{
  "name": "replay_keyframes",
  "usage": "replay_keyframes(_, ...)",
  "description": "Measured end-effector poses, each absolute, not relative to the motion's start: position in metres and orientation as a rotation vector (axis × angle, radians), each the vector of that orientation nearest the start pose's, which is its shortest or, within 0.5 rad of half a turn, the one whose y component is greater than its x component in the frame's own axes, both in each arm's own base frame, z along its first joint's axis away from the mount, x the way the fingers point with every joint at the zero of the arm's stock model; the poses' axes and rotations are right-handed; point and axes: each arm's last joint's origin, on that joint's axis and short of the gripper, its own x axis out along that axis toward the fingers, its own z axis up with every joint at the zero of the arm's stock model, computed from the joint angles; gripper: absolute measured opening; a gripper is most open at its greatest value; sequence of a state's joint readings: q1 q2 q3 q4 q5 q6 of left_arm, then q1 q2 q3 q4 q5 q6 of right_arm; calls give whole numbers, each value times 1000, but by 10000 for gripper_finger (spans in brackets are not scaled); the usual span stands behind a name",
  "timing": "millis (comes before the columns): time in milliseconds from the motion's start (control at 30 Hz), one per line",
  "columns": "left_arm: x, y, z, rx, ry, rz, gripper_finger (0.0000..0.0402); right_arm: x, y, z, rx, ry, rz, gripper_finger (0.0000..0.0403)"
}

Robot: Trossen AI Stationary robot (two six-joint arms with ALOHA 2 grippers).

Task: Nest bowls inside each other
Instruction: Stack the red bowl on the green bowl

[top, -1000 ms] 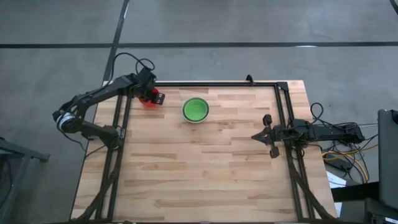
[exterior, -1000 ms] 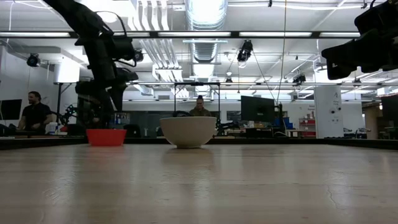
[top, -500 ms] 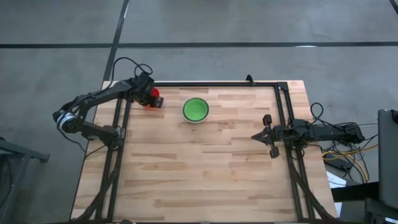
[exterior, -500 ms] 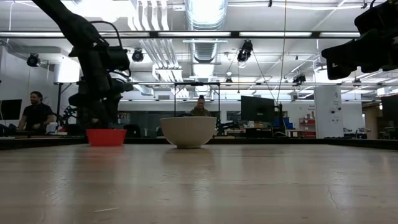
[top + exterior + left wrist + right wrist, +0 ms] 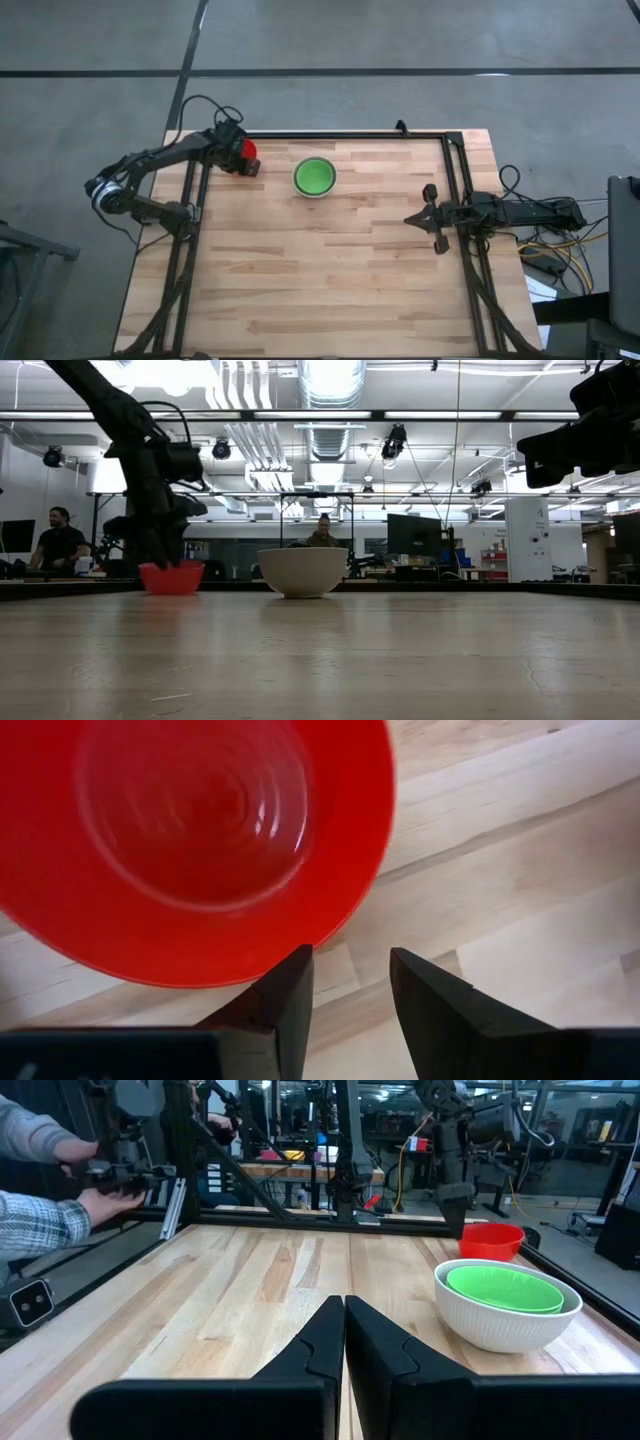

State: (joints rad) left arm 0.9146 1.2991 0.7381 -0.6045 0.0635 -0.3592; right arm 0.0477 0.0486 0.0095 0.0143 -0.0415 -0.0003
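Note:
The red bowl's rim (image 5: 256, 149) (image 5: 364, 883) lies ahead of my left gripper's fingers, with table between them. It is too early to close, so the gripper moves forward first.
A red bowl (image 5: 247, 148) (image 5: 200, 830) stands upright on its base at the table's far left corner. My left gripper (image 5: 248, 160) (image 5: 165, 560) (image 5: 350, 952) hangs open just above it, pointing steeply down. One fingertip is at the bowl's rim and the other is over bare table outside it. A green bowl (image 5: 315, 176) (image 5: 505, 1288) sits nested in a white bowl (image 5: 303, 572) (image 5: 500, 1325) right of the red one. My right gripper (image 5: 410, 218) (image 5: 343, 1305) waits shut at the table's right edge, level and holding nothing. My left gripper comes at the red bowl from above, slanting down. One fingertip (image 5: 298, 960) stands at the near part of the rim (image 5: 260, 972). Whether it touches the rim, I cannot tell. The bowl rests on the table.
A dark metal frame (image 5: 350, 134) runs along the table's far edge and both sides, close behind the red bowl. The wooden top (image 5: 320, 270) stretches wide toward the near edge. A person's hands (image 5: 90, 1190) work past the table's edge, and people (image 5: 58, 545) are in the room behind.
My left gripper has come down toward the red bowl, its fingers now level with the rim, and it has stayed open. The red bowl and the nested pair have kept their places.

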Motion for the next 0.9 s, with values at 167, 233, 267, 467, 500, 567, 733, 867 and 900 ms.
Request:
replay_keyframes(167,139,178,184,-863,917,948,140,100,6,164,-1,25,89,9)
replay_keyframes(233,139,178,184,-862,918,947,140,100,6,164,-1,25,89,9)
replay_keyframes(267,139,178,184,-855,919,943,140,100,6,164,0,25,89,9)
replay_keyframes(467,143,183,195,-793,904,917,140,100,6,164,-1,25,90,9)
replay_keyframes(500,144,184,198,-773,901,909,140,100,6,164,0,25,89,9)
replay_keyframes(567,145,187,203,-730,895,897,140,100,6,164,0,25,89,9)
replay_keyframes(733,142,192,201,-699,927,919,140,100,6,164,-1,25,89,9)
replay_keyframes(867,137,198,193,-709,969,928,140,100,6,164,0,24,89,9)
replay_keyframes(900,137,199,192,-708,980,926,140,100,6,164,-1,25,89,9)
